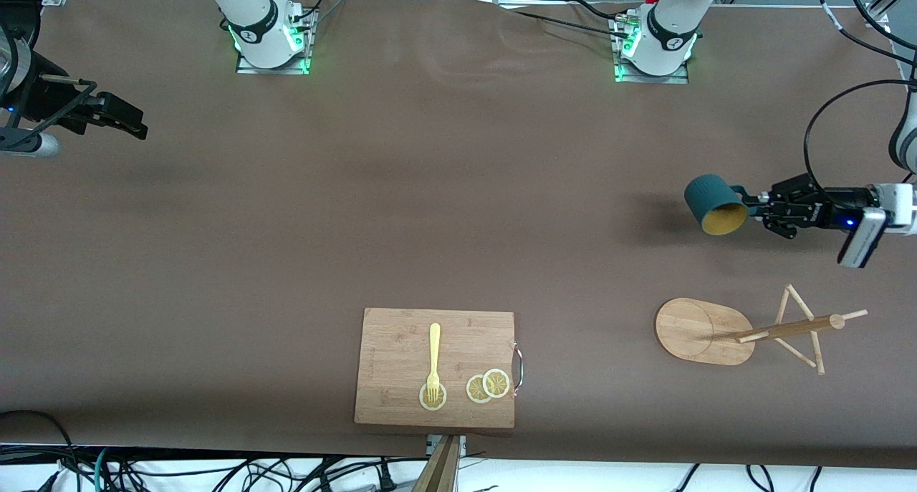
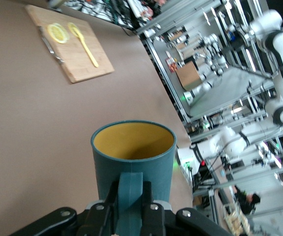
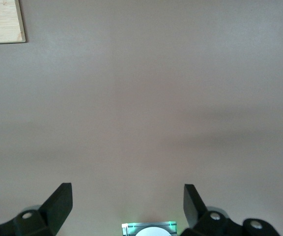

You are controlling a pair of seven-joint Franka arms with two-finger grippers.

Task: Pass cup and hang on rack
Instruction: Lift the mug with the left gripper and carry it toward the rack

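The cup (image 1: pixel 709 202) (image 2: pixel 131 157) hangs short of the rack's pegs, so it is too early to release. My left gripper moves the cup toward the pegs next.
The dark teal cup (image 1: pixel 709 202) with its mustard-yellow inside is held in the air, tipped on its side, over bare table toward the left arm's end. My left gripper (image 1: pixel 749 204) is shut on its handle. In the left wrist view the cup (image 2: pixel 131 157) sits just ahead of the left gripper (image 2: pixel 130 194), whose jaws clamp the handle. The wooden rack (image 1: pixel 698 331) rests on the table at the same end, its post and pegs (image 1: pixel 795 326) free. My right gripper (image 1: pixel 135 123) waits, open and empty, above the table's other end; it also shows in the right wrist view (image 3: pixel 127 196).
A rectangular wooden cutting board (image 1: pixel 401 334) lies near the front edge at mid-table, with a yellow fork (image 1: pixel 434 356) and lemon slices (image 1: pixel 487 386) on it. It also shows in the left wrist view (image 2: pixel 77 64) and, as a corner, in the right wrist view (image 3: pixel 1 22).
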